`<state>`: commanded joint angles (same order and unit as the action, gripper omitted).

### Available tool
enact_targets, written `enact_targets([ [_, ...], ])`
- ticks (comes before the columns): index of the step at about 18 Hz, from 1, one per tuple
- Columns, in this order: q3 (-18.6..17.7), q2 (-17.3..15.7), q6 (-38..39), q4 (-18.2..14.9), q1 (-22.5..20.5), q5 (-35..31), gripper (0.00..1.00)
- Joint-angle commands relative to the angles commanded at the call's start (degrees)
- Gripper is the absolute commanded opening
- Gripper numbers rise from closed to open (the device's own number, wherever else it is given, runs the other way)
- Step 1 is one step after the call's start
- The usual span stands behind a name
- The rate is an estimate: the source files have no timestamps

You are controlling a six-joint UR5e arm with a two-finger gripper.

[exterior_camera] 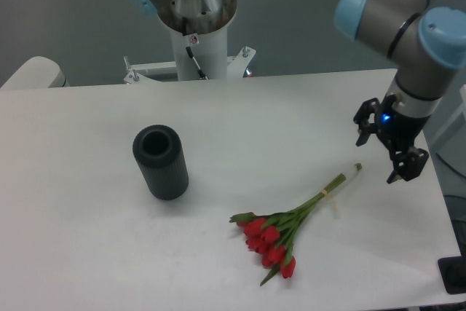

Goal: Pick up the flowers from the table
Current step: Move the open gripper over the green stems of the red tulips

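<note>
The gripper grabs the flowers (291,223) by their green stems near the pale band (331,186) next, to pick them up from the table.
The flowers (291,223), a small bunch of red tulips with green stems tied by a pale band, lie flat on the white table (240,121) at the front right. The blooms point toward the front edge and the stem ends point up and right. My gripper (380,152) hangs open and empty over the right side of the table. It is just right of the stem ends and a little above them, not touching the flowers.
A black ribbed cylinder (161,162) stands upright on the left half of the table. The arm's white base column (193,38) rises behind the far edge. The table's right edge is close to the gripper.
</note>
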<state>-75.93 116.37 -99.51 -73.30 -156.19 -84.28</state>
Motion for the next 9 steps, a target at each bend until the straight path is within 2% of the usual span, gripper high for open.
enact_targets([
  [7, -2.6, 0.0, 10.3, 0.5, 2.9, -0.1, 1.00],
  [9, -6.4, -0.2, 15.7, 3.7, 3.2, -0.1, 1.00],
])
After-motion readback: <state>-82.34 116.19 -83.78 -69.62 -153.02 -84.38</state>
